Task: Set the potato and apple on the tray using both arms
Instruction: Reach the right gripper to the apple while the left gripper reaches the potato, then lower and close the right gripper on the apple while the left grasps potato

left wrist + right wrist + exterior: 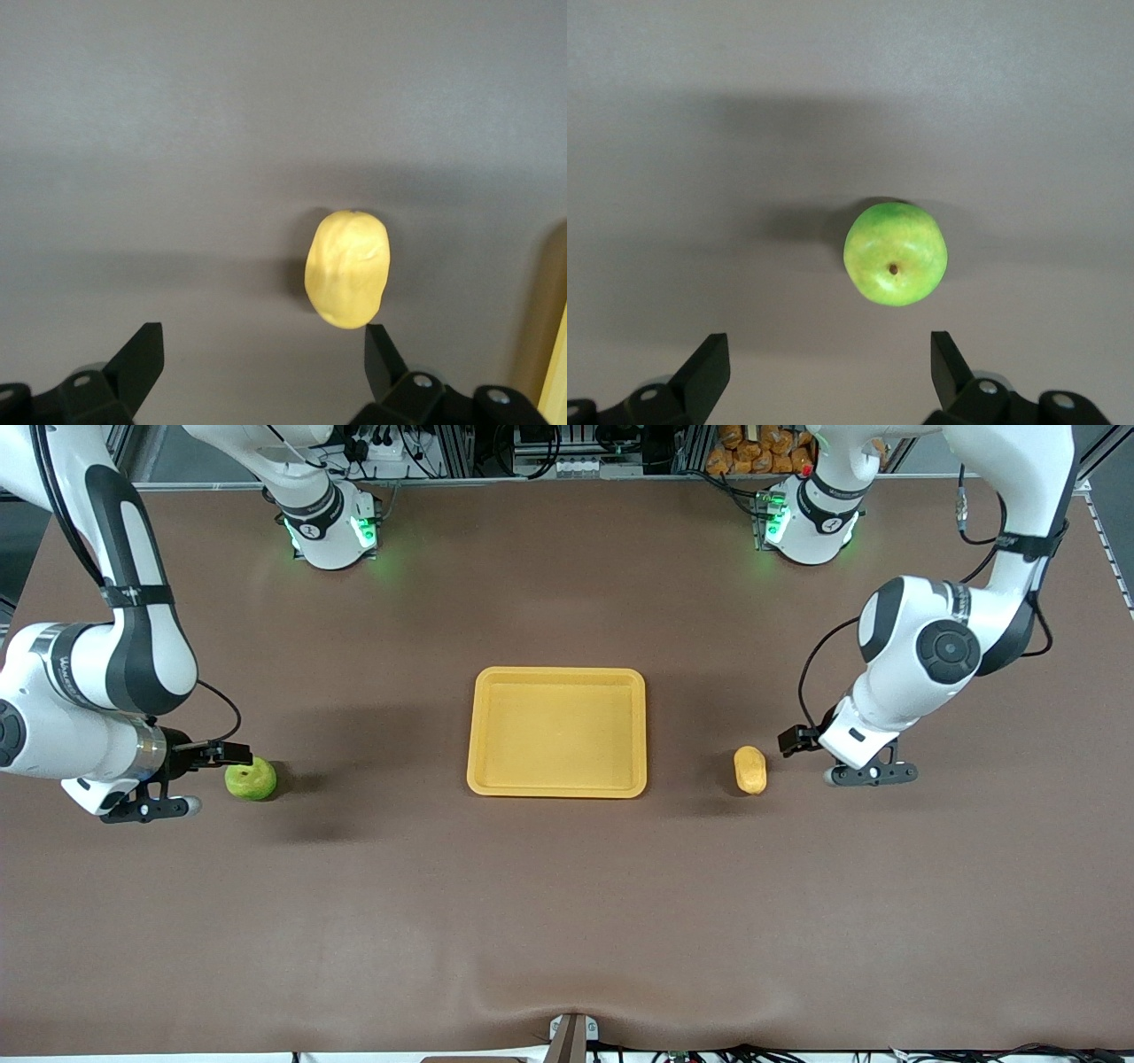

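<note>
My left gripper picks up the potato (pixel 750 770) by its long sides next, to place it on the yellow tray (pixel 556 674).
The yellow tray (pixel 556 674) lies in the middle of the brown table, with nothing in it. The oblong yellow-orange potato (pixel 750 770) lies beside it toward the left arm's end. My left gripper (pixel 797 742) hangs low next to the potato, open. In the left wrist view the potato (pixel 347 267) sits just ahead of the open gripper (pixel 264 341), near one fingertip (pixel 379 350), with the tray's rim (pixel 558 354) at the edge. The green apple (pixel 251 779) lies toward the right arm's end. My right gripper (pixel 226 755) is close beside it, open. In the right wrist view the apple (pixel 896 253) lies ahead of the empty gripper (pixel 830 350).
The two arm bases (pixel 330 527) (pixel 811 522) stand along the table's edge farthest from the front camera. Cables and a bin of orange items (pixel 762 447) sit off the table there. Bare brown mat (pixel 567 903) spreads between the tray and the front camera.
</note>
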You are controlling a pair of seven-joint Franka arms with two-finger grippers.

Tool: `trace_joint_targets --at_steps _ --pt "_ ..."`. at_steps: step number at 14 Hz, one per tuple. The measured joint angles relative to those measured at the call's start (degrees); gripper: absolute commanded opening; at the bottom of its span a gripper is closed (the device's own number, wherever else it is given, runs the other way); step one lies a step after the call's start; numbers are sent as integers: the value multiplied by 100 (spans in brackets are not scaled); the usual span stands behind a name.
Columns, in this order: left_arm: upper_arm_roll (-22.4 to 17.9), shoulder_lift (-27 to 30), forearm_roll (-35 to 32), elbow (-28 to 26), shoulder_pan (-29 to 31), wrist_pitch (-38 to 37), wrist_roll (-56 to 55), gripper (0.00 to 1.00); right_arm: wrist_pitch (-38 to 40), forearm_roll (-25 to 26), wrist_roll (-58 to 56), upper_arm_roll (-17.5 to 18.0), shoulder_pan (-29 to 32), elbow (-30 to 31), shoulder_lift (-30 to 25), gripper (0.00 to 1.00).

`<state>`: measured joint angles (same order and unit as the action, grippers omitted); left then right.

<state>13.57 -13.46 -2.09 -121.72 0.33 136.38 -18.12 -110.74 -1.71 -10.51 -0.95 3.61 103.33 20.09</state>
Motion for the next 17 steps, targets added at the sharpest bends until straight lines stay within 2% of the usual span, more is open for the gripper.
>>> trace_joint_targets --at_steps 4,10,14,17 --pt "20 -470 0 -2 -294 610 -534 100 -65 0 -22 -15 115 31 240 100" --pt "23 -1079 0 1 -352 1260 -597 97 -439 0 -361 -21 360 124 435 100" --pt "28 -1249 0 4 -402 1416 -658 86 -1212 -3 -332 -1 368 419 520 100" --pt "28 -1319 0 5 -410 1437 -659 78 -1438 -5 -200 10 367 616 535 100"
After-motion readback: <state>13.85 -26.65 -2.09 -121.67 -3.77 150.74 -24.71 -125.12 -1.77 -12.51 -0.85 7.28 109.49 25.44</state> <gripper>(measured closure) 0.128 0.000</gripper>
